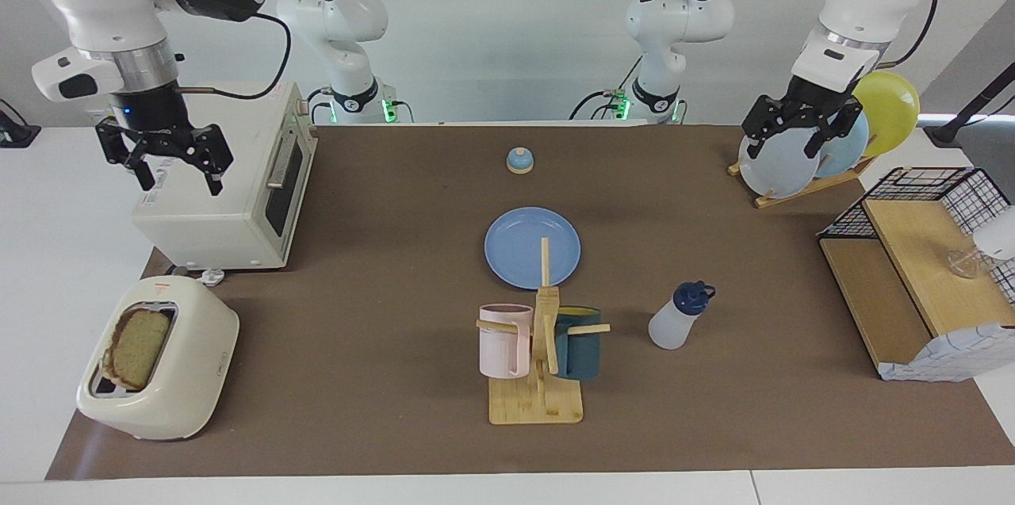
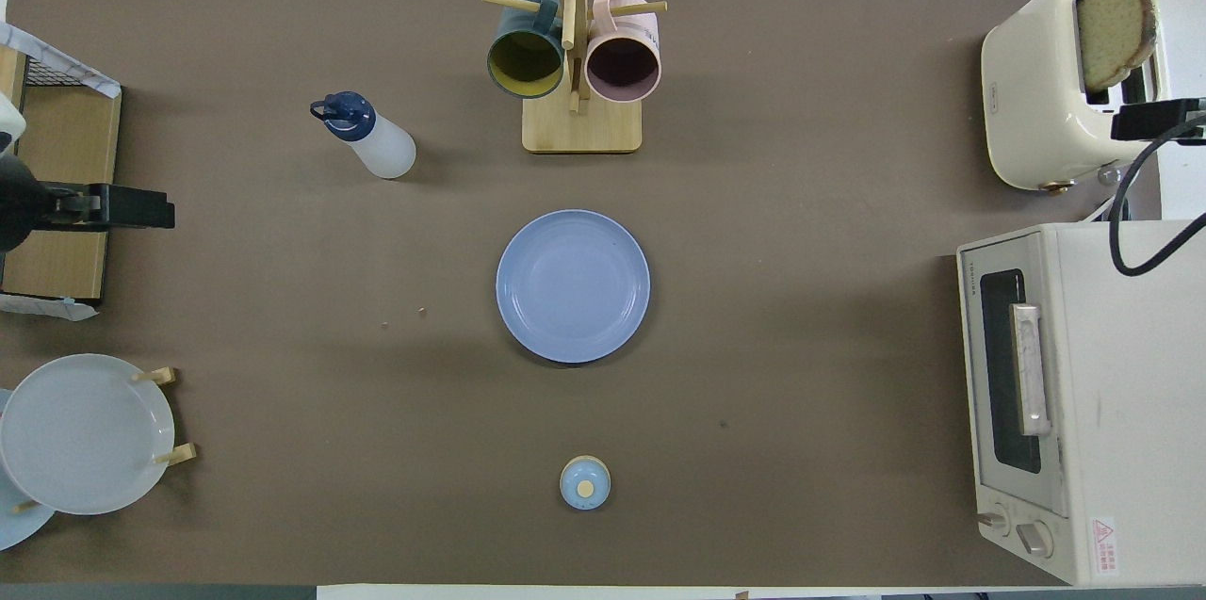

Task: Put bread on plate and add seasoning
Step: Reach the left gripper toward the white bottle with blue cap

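Observation:
Next, my right gripper grabs the bread by its exposed upper edge (image 2: 1142,18), since the toaster slot closes around the bread's lower part.
The bread (image 1: 136,346) stands in the slot of a cream toaster (image 1: 186,378) at the right arm's end of the table, farther from the robots than the toaster oven; it also shows in the overhead view (image 2: 1115,30). The medium-blue plate (image 1: 515,243) lies empty at the table's middle (image 2: 573,285). The seasoning bottle (image 1: 678,319) with its dark blue cap stands beside the mug rack, toward the left arm's end (image 2: 372,138). My right gripper (image 1: 178,168) is open and empty, raised over the toaster oven. My left gripper (image 1: 785,142) is open and empty, raised beside the wire shelf.
A white toaster oven (image 1: 230,188) stands at the right arm's end. A wooden mug rack (image 1: 539,394) with a pink and a dark teal mug is beside the plate. A blue-domed knob (image 1: 519,161) sits nearer the robots. A plate rack (image 1: 781,168) and a wire shelf (image 1: 920,267) are at the left arm's end.

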Controlling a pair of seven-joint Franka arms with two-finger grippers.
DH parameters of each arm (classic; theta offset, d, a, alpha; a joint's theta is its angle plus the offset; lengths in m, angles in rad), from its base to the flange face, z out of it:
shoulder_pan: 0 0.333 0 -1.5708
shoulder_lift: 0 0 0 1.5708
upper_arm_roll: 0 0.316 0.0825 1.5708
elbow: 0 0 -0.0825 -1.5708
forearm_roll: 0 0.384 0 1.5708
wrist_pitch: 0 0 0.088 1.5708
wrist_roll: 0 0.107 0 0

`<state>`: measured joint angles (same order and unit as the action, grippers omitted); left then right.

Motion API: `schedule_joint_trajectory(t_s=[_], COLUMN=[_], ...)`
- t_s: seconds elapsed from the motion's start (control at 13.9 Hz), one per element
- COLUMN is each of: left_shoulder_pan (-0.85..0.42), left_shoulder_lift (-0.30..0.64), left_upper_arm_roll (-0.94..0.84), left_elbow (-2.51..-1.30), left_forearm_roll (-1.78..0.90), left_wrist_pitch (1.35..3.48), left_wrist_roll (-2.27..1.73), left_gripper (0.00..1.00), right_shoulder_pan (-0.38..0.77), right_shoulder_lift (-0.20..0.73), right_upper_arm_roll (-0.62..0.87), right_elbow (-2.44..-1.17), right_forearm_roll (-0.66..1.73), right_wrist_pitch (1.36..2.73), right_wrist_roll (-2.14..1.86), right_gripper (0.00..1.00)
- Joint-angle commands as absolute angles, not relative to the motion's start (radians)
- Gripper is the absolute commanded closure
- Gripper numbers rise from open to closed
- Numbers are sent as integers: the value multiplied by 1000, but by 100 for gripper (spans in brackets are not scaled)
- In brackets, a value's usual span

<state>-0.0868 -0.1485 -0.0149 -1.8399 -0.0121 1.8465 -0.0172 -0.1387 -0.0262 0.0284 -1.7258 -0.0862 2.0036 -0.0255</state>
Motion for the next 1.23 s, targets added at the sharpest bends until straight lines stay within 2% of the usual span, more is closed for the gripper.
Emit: schedule_joint_trajectory(t_s=[0.0,0.14,0.43,0.79,1.15], left_shoulder_pan=[-124,-150,-204,-285,-290], left_shoulder_lift=[-224,-216,-186,-85,67], left_upper_arm_roll=[-15,-15,-15,-14,-12], left_elbow=[-2025,-2084,-2282,-2428,-2465], left_forearm_roll=[-5,-3,-3,-5,-6], left_wrist_pitch=[2061,2184,2546,2891,3190], left_wrist_roll=[-25,-26,-20,-29,-126], left_gripper=[0,0,0,0,0], right_shoulder_pan=[-196,-225,-249,-245,-249], right_shoulder_lift=[18,55,146,216,255], right_upper_arm_roll=[34,34,34,34,32], right_elbow=[-1743,-1743,-1740,-1697,-1675], right_forearm_roll=[-104,-106,-106,-115,-126], right_wrist_pitch=[2121,2181,2308,2400,2491], right_wrist_roll=[-69,-87,-109,-136,-160], right_gripper=[0,0,0,0,0])
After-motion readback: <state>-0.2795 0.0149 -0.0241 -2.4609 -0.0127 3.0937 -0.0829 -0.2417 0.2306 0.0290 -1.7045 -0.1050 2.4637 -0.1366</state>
